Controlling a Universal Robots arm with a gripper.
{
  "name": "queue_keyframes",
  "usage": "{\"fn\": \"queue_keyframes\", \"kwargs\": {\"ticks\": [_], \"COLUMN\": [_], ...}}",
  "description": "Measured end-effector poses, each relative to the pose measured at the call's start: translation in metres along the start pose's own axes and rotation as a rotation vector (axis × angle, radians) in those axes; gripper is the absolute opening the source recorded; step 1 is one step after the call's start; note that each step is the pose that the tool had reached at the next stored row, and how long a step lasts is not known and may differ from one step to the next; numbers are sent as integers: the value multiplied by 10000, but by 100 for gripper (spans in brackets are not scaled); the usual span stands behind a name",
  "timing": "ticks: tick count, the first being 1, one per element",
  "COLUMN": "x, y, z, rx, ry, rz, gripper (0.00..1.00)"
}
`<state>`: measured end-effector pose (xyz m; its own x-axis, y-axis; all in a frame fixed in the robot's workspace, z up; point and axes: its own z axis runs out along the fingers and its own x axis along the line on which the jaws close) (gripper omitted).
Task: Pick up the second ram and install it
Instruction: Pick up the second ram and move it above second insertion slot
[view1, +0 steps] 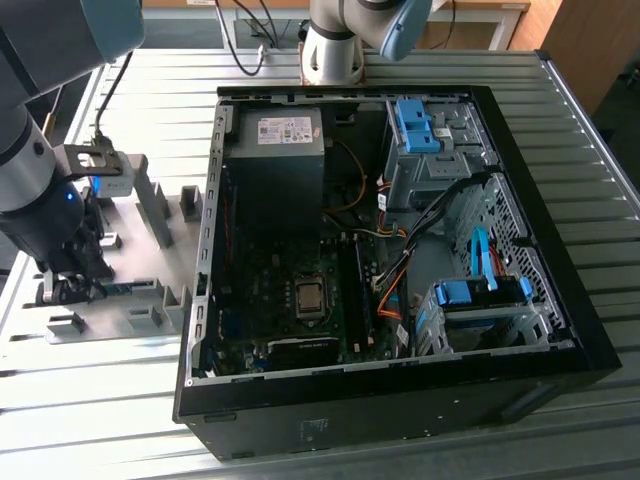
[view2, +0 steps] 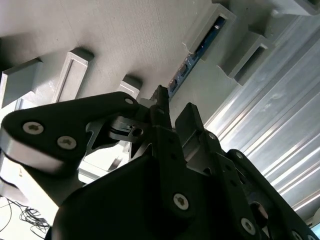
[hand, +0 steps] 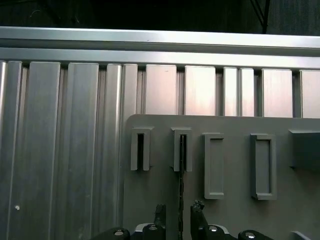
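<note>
I should grab the second ram next by its bare middle part (hand: 181, 215) with my gripper to install it, since slotted grey holders hold its ends.
The second ram (view2: 196, 52) is a thin blue-green strip standing on edge in slotted grey holders on the fixture plate (view1: 150, 250), at the exterior view's left beside the computer case. In the first wrist view the second ram (hand: 181, 175) shows edge-on as a dark line running down between my fingers. My gripper (hand: 178, 210) is low over the plate, open, with one finger on each side of the strip and a gap on both sides. The second wrist view shows the gripper (view2: 174, 107) at the strip's near end. The gripper (view1: 75, 290) sits at the plate's front left.
The open black computer case (view1: 560, 330) lies on the ribbed aluminium table (view1: 100, 400). Inside are the CPU socket (view1: 310, 297), long black slot rails (view1: 350, 285), a power supply (view1: 275, 150) and blue drive cages (view1: 480, 295). Grey holder blocks (hand: 262, 165) stand on the plate. My own base (view1: 335, 45) stands behind.
</note>
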<state>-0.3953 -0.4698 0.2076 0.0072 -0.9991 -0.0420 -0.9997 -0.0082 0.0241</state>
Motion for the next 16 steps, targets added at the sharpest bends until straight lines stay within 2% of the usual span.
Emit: {"fn": "queue_keyframes", "kwargs": {"ticks": [5,13,15,16], "x": [3,-16,-17,-17], "y": [18,36,39,43], "z": [72,113,122,125], "rx": [20,21,23,23], "ry": [-5,-16,-24,-30], "rz": [-1,-3,-2,-1], "gripper": [33,33,32,25]}}
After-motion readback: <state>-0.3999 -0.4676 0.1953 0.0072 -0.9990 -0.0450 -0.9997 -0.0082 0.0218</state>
